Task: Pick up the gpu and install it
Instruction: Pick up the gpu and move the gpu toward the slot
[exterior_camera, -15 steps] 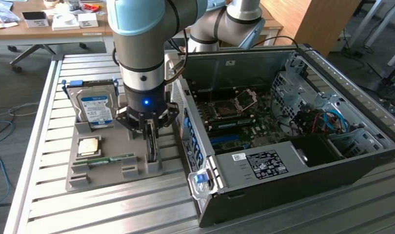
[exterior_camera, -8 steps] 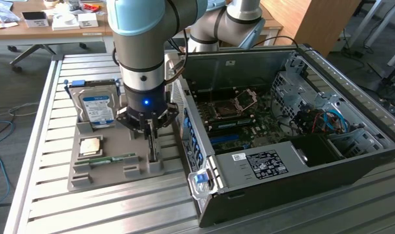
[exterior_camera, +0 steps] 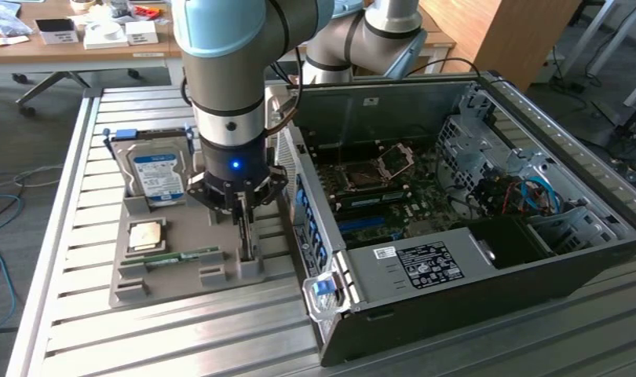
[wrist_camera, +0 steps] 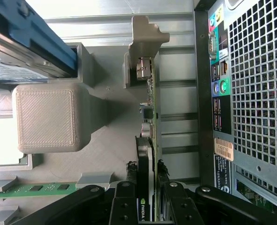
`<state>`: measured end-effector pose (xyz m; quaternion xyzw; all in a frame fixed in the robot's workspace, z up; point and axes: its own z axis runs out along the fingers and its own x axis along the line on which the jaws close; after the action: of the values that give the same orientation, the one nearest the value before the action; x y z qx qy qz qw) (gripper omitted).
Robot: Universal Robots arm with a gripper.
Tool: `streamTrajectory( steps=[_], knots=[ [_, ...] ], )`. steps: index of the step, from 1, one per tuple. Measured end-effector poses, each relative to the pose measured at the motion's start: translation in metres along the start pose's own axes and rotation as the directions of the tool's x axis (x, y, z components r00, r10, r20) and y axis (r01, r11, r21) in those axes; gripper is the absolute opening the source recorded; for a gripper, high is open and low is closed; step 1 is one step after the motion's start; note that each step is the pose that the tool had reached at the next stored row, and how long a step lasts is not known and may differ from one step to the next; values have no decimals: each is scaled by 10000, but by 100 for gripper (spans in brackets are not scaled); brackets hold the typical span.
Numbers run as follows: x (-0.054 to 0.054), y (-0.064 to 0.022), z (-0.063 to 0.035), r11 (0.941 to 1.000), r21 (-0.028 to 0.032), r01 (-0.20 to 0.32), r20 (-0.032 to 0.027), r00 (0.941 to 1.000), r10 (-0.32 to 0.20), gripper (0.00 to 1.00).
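Note:
The GPU has a silver bracket that spreads out and bends at its end, so the robot's gripper holds the GPU by its flat-sided black shroud (exterior_camera: 245,221) and next needs to carry it over to the open computer case to install it.
The gpu (exterior_camera: 245,238) stands on edge in a slot of the grey holder tray (exterior_camera: 171,287), a thin dark card with its silver bracket at the far end. My gripper (exterior_camera: 242,214) hangs straight down over it. In the wrist view the gpu (wrist_camera: 145,154) runs edge-on between my gripper (wrist_camera: 146,171), one black finger (wrist_camera: 130,176) pressed against each side. The gripper is closed on the card and the card is still in the holder.
The holder also carries a silver hard drive (exterior_camera: 155,174), a green memory stick (exterior_camera: 182,257) and a processor chip (exterior_camera: 148,234). The open computer case (exterior_camera: 569,259) lies at the exterior view's right, motherboard (exterior_camera: 386,200) exposed. Its perforated rear panel (wrist_camera: 255,93) is close beside the gpu.

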<state>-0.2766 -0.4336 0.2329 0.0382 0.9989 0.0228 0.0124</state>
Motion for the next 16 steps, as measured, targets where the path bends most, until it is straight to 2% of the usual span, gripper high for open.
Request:
streamTrajectory(
  steps=[16],
  knots=[
    [0, 0, 0, 10000, 0, 0, 0, 10000, 0, 27]
  ],
)
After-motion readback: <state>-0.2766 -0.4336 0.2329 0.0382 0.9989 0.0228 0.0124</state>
